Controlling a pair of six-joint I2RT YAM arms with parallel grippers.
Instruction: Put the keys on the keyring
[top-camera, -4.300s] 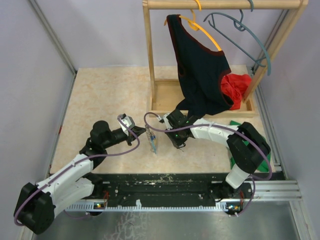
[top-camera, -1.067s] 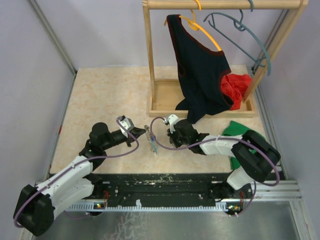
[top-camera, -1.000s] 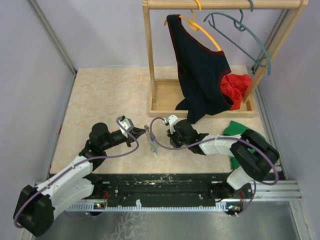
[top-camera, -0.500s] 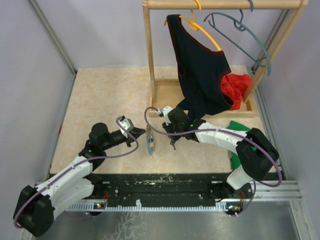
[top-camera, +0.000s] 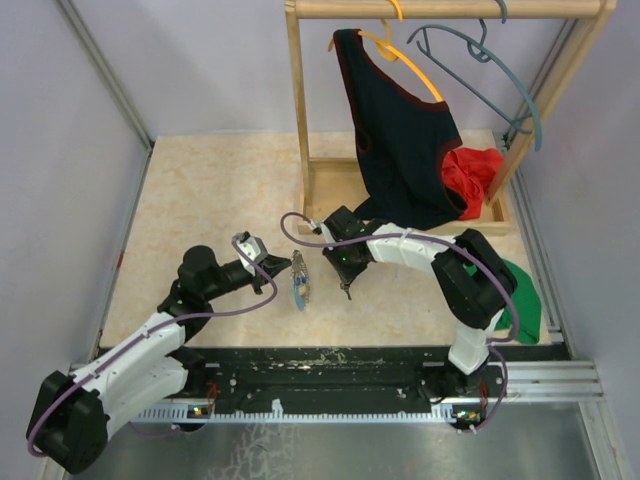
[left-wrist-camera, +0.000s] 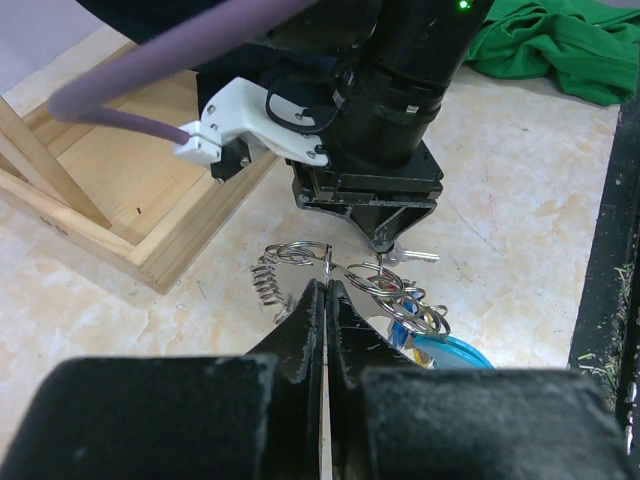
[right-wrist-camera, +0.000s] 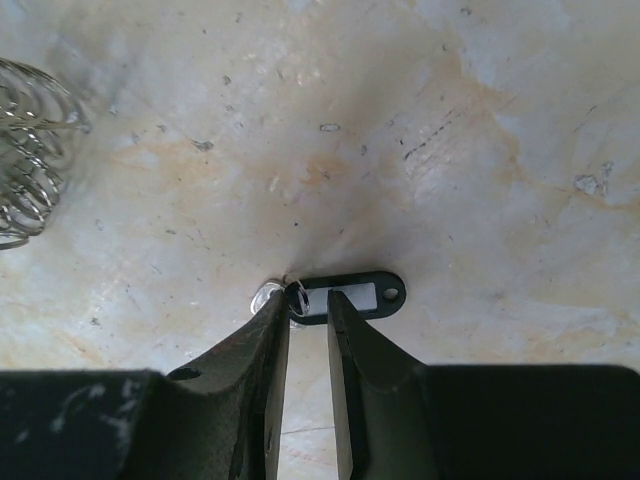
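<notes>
I need to close my right gripper on the small ring (top-camera: 345, 285) (right-wrist-camera: 298, 295). My fingers are down at the key, level with the ring and on both sides of it, so they would hold the ring if I closed now.
My left gripper (top-camera: 287, 266) is shut on the thin wire of the keyring (top-camera: 298, 282), holding it just above the table. In the left wrist view the left gripper (left-wrist-camera: 327, 285) pinches the keyring's wire; the wire's coil (left-wrist-camera: 262, 278), a cluster of small rings (left-wrist-camera: 400, 295) and the light-blue section (left-wrist-camera: 452, 352) show around it. My right gripper (top-camera: 346, 288) points straight down a short way right of the keyring. In the right wrist view the right gripper (right-wrist-camera: 308, 300) stands slightly open, straddling the small ring of a key with a black tag (right-wrist-camera: 352, 297) lying flat on the table.
A wooden clothes rack (top-camera: 300, 120) stands at the back with a black top (top-camera: 395, 130) on a yellow hanger, an empty grey-blue hanger (top-camera: 490, 70) and a red cloth (top-camera: 470, 175) on its base. A green cloth (top-camera: 520, 300) lies at right. A black rail (top-camera: 330, 365) runs along the near edge.
The right gripper has moved a little left and come down over the black-tagged key, its jaws still slightly open. The left gripper keeps holding the keyring, which now hangs straighter.
</notes>
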